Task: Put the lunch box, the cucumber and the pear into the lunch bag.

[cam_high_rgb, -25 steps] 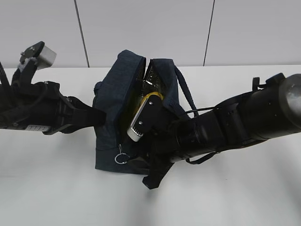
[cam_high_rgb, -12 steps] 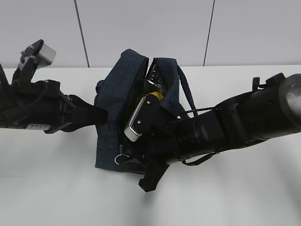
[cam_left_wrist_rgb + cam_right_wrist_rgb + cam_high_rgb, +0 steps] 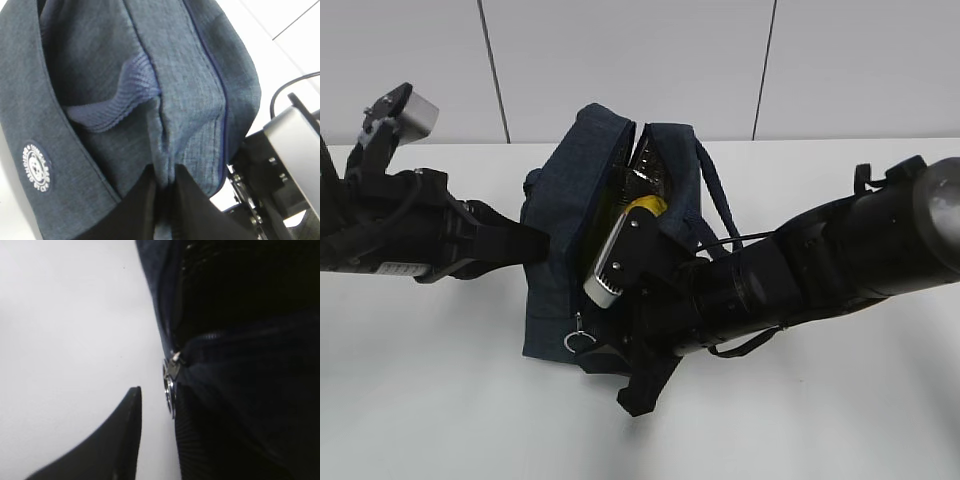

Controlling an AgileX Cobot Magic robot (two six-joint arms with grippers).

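My right gripper grabs the silver ring pull by its free-hanging outer end [image 3: 577, 350] next, since the zipper slider [image 3: 580, 323] sits tight against the bag's cloth.
The dark navy lunch bag [image 3: 555, 200] stands mid-table with its top open, showing silvery lining. The yellow pear [image 3: 645, 206] peeks out inside it. The lunch box and the cucumber are hidden. My left gripper [image 3: 535, 243] is shut on a fold of the bag's left side wall, seen close in the left wrist view [image 3: 165, 182]. My right gripper [image 3: 610, 365] is open at the bag's near end. In the right wrist view [image 3: 157, 440] the silver ring pull [image 3: 169, 390] hangs between its fingers, close against the right one. The ring also shows in the exterior view [image 3: 578, 340].
The bag's strap hangs [image 3: 720, 215] down behind my right arm. A round white logo patch [image 3: 36, 166] sits on the bag's side. The white table [image 3: 440, 400] spreads around the bag, with a white wall behind.
My right gripper has shifted left and slightly down along the bag's near end, toward the ring pull. The left gripper keeps its pinch and has barely moved.
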